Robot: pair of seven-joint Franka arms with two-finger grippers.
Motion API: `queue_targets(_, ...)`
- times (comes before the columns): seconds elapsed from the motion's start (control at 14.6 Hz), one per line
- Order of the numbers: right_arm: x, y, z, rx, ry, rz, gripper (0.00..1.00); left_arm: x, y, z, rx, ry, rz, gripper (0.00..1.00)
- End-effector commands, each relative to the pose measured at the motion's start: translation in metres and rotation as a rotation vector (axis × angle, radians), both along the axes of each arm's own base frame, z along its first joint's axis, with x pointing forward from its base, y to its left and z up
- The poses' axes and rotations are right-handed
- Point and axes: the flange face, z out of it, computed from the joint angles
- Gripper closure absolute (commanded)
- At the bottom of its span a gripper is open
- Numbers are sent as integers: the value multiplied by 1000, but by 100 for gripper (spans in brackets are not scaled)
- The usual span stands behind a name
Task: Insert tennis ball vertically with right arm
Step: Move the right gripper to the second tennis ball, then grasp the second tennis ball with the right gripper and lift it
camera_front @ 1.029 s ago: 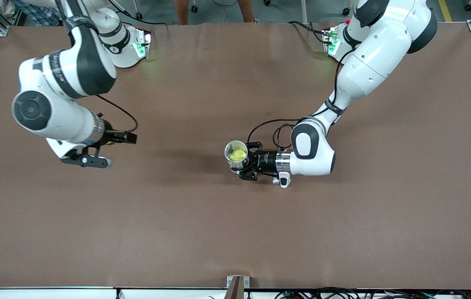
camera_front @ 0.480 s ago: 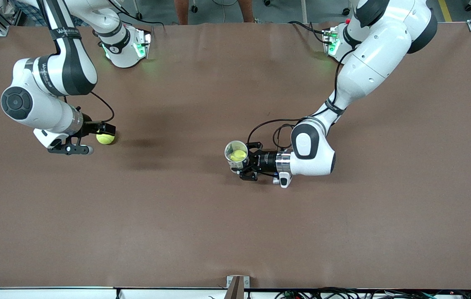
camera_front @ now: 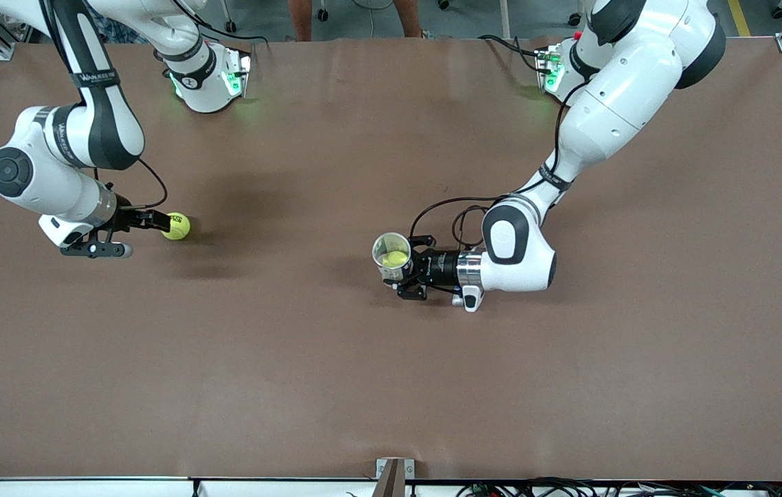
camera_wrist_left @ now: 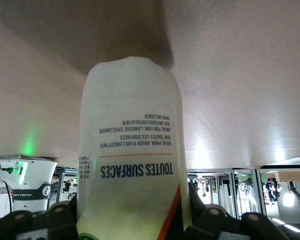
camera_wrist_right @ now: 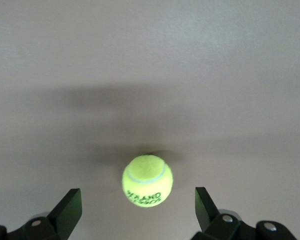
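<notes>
I need to put the tennis ball into the tennis ball can (camera_front: 391, 256), so next my right gripper will grab the ball by its round middle (camera_front: 177, 226).
A yellow-green tennis ball (camera_front: 176, 226) (camera_wrist_right: 147, 181) lies on the brown table toward the right arm's end. My right gripper (camera_front: 158, 221) (camera_wrist_right: 137, 210) is low beside it and open. The ball sits just ahead of the black fingertips (camera_wrist_right: 70, 206), touching neither. Near the table's middle, a clear tennis ball can (camera_front: 391, 256) (camera_wrist_left: 132, 150) with a printed label stands upright, its mouth up. My left gripper (camera_front: 410, 270) (camera_wrist_left: 132, 222) is shut on its side. A yellow tennis ball (camera_front: 396, 259) shows inside the can.
The brown table (camera_front: 391, 386) is bare around both arms. Both robot bases (camera_front: 208, 76) with green lights stand along the edge farthest from the front camera. A small bracket (camera_front: 394, 473) sits at the nearest edge.
My right arm has drawn back toward its own end of the table, uncovering the tennis ball, which stays on the table. The left arm and the can have not moved.
</notes>
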Motion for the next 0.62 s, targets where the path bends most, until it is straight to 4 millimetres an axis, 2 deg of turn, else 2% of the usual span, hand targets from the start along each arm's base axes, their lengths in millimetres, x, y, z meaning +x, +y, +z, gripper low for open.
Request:
queue_targets(0.0, -8, -15, -36, -7, 10, 6, 0, 1, -2, 5, 1, 1, 11, 25)
queue_targets(0.27, -15, -5, -71, -8, 31, 17, 0, 2, -2, 6, 2, 11, 17, 25)
queue_targets(0.41, -14, 6, -83, -7, 32, 30, 0, 3, -1, 8, 1, 9, 19, 25)
queue_targets(0.55, -15, 7, -95, -10, 38, 31, 0, 3, 0, 8, 1, 9, 21, 25)
